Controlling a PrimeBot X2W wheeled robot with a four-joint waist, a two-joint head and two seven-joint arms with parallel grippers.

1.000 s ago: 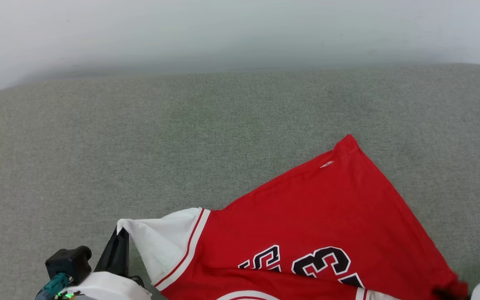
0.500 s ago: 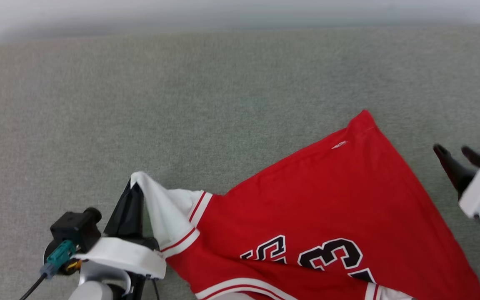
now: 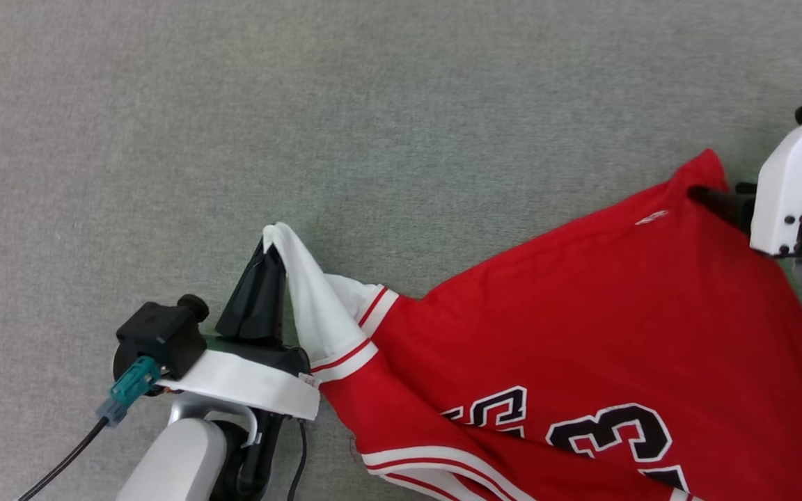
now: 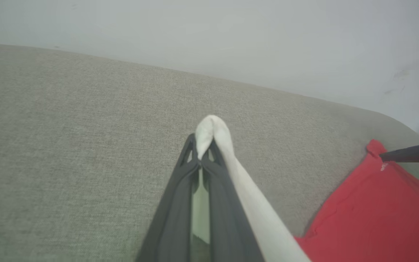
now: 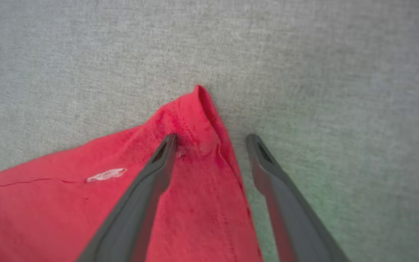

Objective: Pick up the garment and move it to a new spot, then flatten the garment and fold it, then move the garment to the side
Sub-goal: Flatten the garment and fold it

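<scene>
I next need to take hold of the garment by its bunched red hem corner with my right gripper, so that I can move it and flatten it.
The garment, a red jersey with black-and-white chest numbers, lies spread on the grey fabric surface at the lower right of the head view. My left gripper is shut on the tip of its white sleeve, which is lifted off the surface; the left wrist view shows the sleeve pinched at the fingertips. My right gripper is open at the garment's far hem corner, one finger resting on the red cloth and the other on the bare surface beside it. The head view shows that gripper at the right edge.
A grey-green upholstered surface stretches left and beyond the garment. Its rounded far edge meets a pale wall in the left wrist view. A black cable trails from my left wrist.
The head camera has tilted down. My right gripper opened, left the near right part of the garment and moved to the far hem corner. My left gripper kept hold of the sleeve.
</scene>
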